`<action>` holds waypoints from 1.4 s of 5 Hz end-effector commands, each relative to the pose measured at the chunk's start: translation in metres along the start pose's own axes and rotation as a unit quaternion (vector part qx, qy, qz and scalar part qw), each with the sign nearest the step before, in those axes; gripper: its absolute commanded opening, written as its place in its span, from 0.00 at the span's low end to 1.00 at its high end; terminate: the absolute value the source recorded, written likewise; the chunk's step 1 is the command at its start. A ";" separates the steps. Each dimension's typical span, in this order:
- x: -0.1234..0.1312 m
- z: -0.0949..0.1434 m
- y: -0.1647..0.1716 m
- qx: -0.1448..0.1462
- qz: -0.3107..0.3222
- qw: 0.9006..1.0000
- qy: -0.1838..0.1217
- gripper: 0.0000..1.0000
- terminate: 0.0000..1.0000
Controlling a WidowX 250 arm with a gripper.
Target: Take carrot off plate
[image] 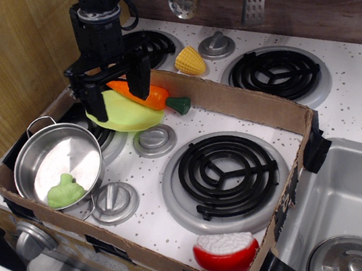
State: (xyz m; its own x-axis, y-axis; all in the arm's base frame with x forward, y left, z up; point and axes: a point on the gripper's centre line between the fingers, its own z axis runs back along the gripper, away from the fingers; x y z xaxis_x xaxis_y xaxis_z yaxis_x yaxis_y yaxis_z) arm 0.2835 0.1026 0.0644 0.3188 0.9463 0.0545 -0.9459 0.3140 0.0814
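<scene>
Next, the gripper takes hold of the carrot by its thick orange body point(156, 98) beside the green stem to take the carrot off the plate point(124, 119).
The orange carrot point(151, 97) with its dark green stem end point(178, 105) lies across the far side of the lime-green plate point(124, 119), at the back left inside the cardboard box. My black gripper point(119, 102) hangs straight down over the plate, open. One finger point(96, 106) is at the plate's left edge. The other finger point(138, 82) is in front of the carrot's middle. The carrot's thin end is partly hidden behind the fingers. I cannot tell whether the fingers touch the carrot.
A steel pot point(35, 164) holding a green toy point(65, 191) stands front left. A yellow corn cob point(189, 60) lies behind the box wall point(244, 102). A red and white toy point(225, 250) sits at the front edge. A black burner point(226, 173) is at the centre. A sink point(353, 191) is on the right.
</scene>
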 end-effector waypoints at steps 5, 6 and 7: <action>0.029 0.002 -0.040 -0.120 0.028 0.991 -0.050 1.00 0.00; 0.030 -0.001 -0.037 -0.130 0.037 0.989 -0.065 1.00 0.00; 0.030 -0.006 -0.034 -0.128 0.032 0.989 -0.069 1.00 0.00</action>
State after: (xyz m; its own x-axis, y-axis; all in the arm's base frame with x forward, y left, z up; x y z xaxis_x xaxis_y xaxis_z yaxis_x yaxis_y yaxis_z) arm 0.3284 0.1105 0.0440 0.2572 0.9526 0.1622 -0.9481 0.2813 -0.1486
